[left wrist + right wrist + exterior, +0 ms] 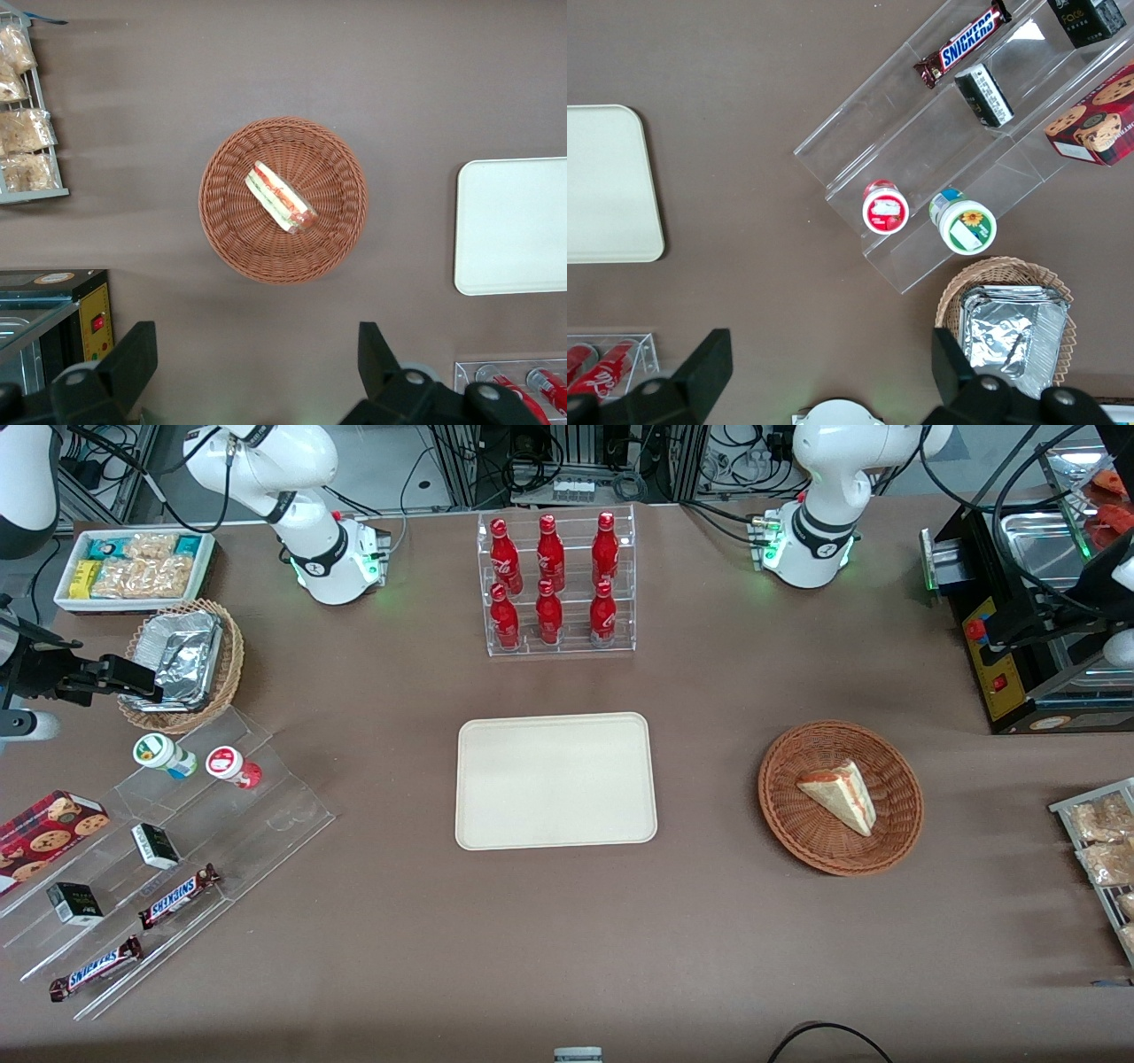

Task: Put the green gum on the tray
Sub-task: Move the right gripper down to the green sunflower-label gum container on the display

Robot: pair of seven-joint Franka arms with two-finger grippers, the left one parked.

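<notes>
The robot's right gripper needs to place the green gum on the tray (555, 779), so it should next grab the gum by its white lidded end (151, 749).
The green gum (164, 754) stands on the top step of a clear acrylic stepped shelf (266, 815) toward the working arm's end of the table, beside the red-lidded bottle (232, 766). In the right wrist view the green gum (967, 223) shows its green-and-white lid with a flower, next to the red-lidded bottle (885, 206). The cream tray (555, 779) lies bare at the table's middle and also shows in the right wrist view (602, 186). My right gripper (124, 677) hangs open and empty high over the foil-filled wicker basket, a little farther from the front camera than the gum; in its own view the gripper (831, 354) has its jaws spread wide.
A wicker basket with foil containers (182, 660) sits next to the shelf. Snickers bars (177, 896), small dark boxes (156, 845) and a cookie box (49, 828) lie on the shelf. A rack of red bottles (555, 584) stands farther back. A wicker basket with a sandwich (840, 797) lies toward the parked arm's end.
</notes>
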